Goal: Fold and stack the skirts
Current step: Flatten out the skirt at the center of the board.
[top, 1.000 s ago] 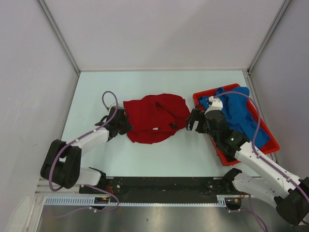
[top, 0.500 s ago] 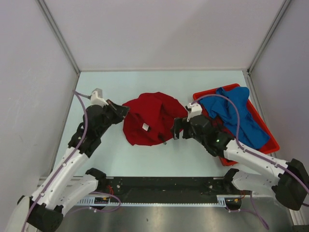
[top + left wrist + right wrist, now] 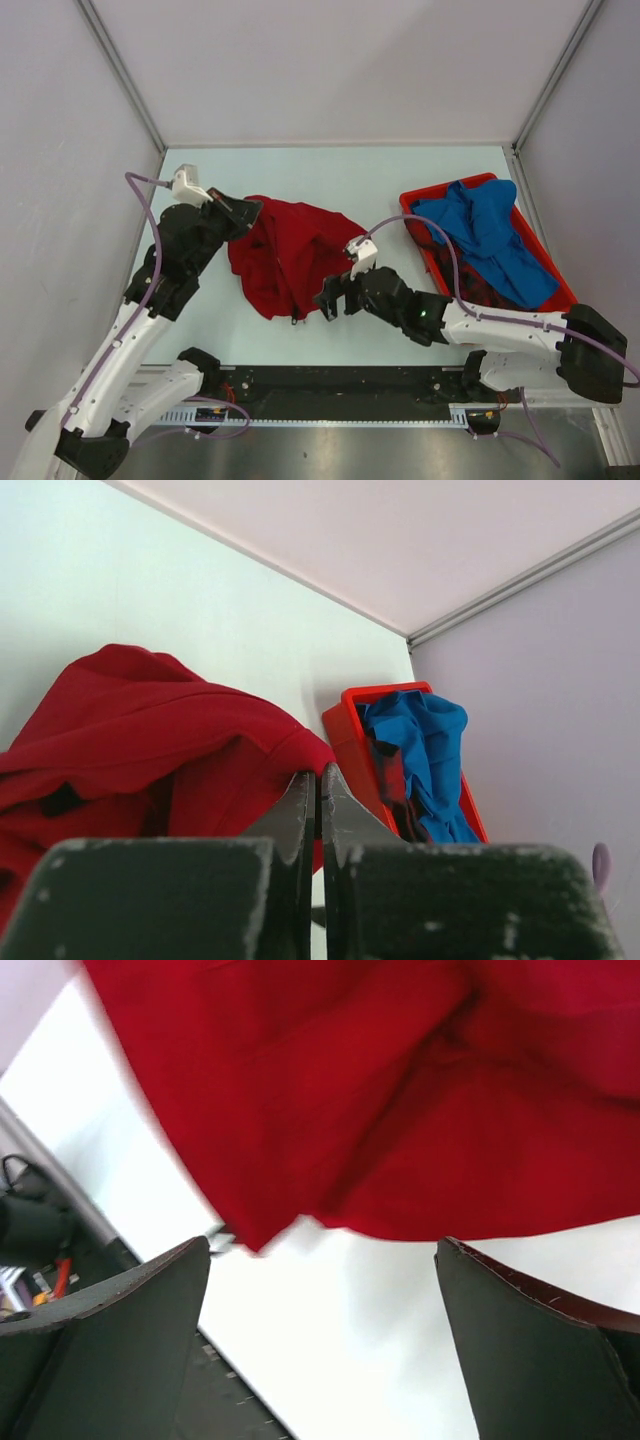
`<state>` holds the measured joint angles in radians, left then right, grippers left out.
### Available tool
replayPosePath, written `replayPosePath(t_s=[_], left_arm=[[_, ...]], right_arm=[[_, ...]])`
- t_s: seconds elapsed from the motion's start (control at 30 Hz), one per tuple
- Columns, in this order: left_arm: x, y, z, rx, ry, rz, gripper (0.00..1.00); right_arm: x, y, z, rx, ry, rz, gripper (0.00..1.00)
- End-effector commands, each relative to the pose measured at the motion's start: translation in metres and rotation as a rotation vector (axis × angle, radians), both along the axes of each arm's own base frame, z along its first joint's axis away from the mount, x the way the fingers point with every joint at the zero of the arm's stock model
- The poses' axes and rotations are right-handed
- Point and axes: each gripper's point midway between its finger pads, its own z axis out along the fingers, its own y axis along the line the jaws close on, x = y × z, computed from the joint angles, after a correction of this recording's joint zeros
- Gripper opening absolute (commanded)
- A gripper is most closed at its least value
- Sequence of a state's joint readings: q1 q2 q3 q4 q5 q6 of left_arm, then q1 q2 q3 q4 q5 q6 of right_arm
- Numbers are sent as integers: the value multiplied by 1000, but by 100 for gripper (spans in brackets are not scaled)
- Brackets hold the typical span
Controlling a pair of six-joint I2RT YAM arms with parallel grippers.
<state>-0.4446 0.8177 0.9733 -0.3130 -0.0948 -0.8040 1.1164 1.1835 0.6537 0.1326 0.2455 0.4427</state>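
I should next use my right gripper to grab the red skirt (image 3: 290, 255) by its near corner (image 3: 301, 311), opposite my left gripper's edge, to spread the skirt for folding.
The red skirt (image 3: 290, 255) lies bunched on the table, left of centre. My left gripper (image 3: 248, 210) is shut on its upper left edge and holds that edge raised. In the left wrist view the jaws (image 3: 318, 772) are pressed together with red cloth (image 3: 150, 730) at their tips. My right gripper (image 3: 328, 298) is open and empty, just off the skirt's near right corner. Its wrist view shows the gripper (image 3: 323, 1245) wide open below the red hem (image 3: 400, 1110). The blue skirt (image 3: 490, 235) lies in the tray over the plaid skirt (image 3: 478, 283).
A rigid red plastic tray (image 3: 418, 195) stands at the right side of the table and also shows in the left wrist view (image 3: 350, 730). Grey walls close in the table at the left, back and right. The black arm-base rail runs along the near edge.
My left arm rose and drew the red skirt's edge almost straight up. The skirt shifted left. My right gripper moved left and nearer, from the tray to the skirt's near corner.
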Motion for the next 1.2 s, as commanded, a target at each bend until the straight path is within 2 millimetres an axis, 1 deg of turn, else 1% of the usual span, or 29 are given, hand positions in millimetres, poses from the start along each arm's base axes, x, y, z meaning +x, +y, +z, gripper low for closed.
replayPosePath(t_s=[0.0, 0.03, 0.1, 0.13, 0.2, 0.23, 0.3, 0.33, 0.37, 0.4, 0.43, 0.47, 0.53, 0.57, 0.63, 0.67, 0.7, 0.73, 0.83, 0.87, 0.93, 0.97, 1.0, 1.03, 1.07, 1.1, 1.13, 1.17], left_arm=[[-4, -3, 26, -43, -73, -4, 0], [-5, -2, 24, -40, -70, -1, 0], [-5, -3, 22, -35, -63, -4, 0], [-5, -3, 22, -34, -62, -7, 1], [-6, -4, 22, -33, -61, -12, 0], [-6, -4, 21, -34, -59, -13, 0], [-7, -4, 23, -39, -65, -14, 0], [-7, -3, 24, -42, -66, -10, 0], [-7, -3, 23, -41, -62, -8, 0], [-7, -2, 23, -41, -63, -3, 1], [-7, -2, 23, -42, -62, 0, 0], [-7, -1, 23, -43, -62, 2, 0], [-7, -2, 22, -43, -60, -1, 0], [-8, -2, 23, -45, -64, -3, 0], [-8, -1, 24, -47, -70, 3, 0], [-9, 0, 25, -48, -72, 6, 0], [-8, 1, 25, -49, -75, 11, 0], [-8, 2, 26, -48, -75, 15, 0], [-6, 6, 28, -45, -78, 39, 0], [-5, 8, 29, -44, -79, 50, 0], [-3, 11, 29, -34, -76, 75, 0], [-2, 13, 34, -33, -80, 88, 0], [-1, 15, 34, -28, -77, 96, 0], [-1, 17, 36, -29, -83, 109, 0], [-1, 18, 39, -29, -94, 110, 0], [-1, 19, 41, -32, -99, 111, 0], [-1, 20, 43, -33, -104, 119, 0], [-2, 22, 46, -36, -111, 126, 0]], right_arm=[[-11, 15, 19, 100, -32, -54, 100], [-21, 23, 12, 89, -26, -33, 100], [-19, 28, 8, 113, -14, -84, 100], [-18, 31, -1, 119, 15, -106, 100], [-15, 31, -9, 119, 40, -144, 100], [-10, 28, -19, 98, 48, -178, 99], [-8, 29, -28, 90, 66, -187, 98], [-9, 32, -28, 98, 71, -175, 98], [-9, 34, -34, 88, 75, -171, 98], [-13, 38, -35, 88, 83, -146, 98], [-14, 41, -34, 102, 84, -135, 98], [-14, 42, -40, 89, 88, -133, 98], [-12, 42, -46, 87, 103, -158, 98], [-9, 40, -56, 65, 109, -176, 98], [-6, 39, -65, 58, 124, -199, 98], [-5, 40, -68, 54, 125, -200, 97], [-5, 41, -79, 41, 146, -207, 95], [-5, 42, -83, 43, 156, -212, 93], [-7, 42, -90, 52, 194, -236, 79], [-6, 42, -90, 51, 191, -238, 68], [-6, 37, -87, 36, 176, -251, 53], [-6, 33, -86, 31, 176, -265, 33], [-1, 26, -85, 27, 166, -308, 25], [0, 15, -85, -1, 167, -334, 21], [2, 10, -82, -3, 162, -354, 16], [6, 5, -79, -9, 148, -374, 15], [9, -2, -72, -9, 140, -392, 13], [12, -7, -67, -16, 122, -396, 7]])
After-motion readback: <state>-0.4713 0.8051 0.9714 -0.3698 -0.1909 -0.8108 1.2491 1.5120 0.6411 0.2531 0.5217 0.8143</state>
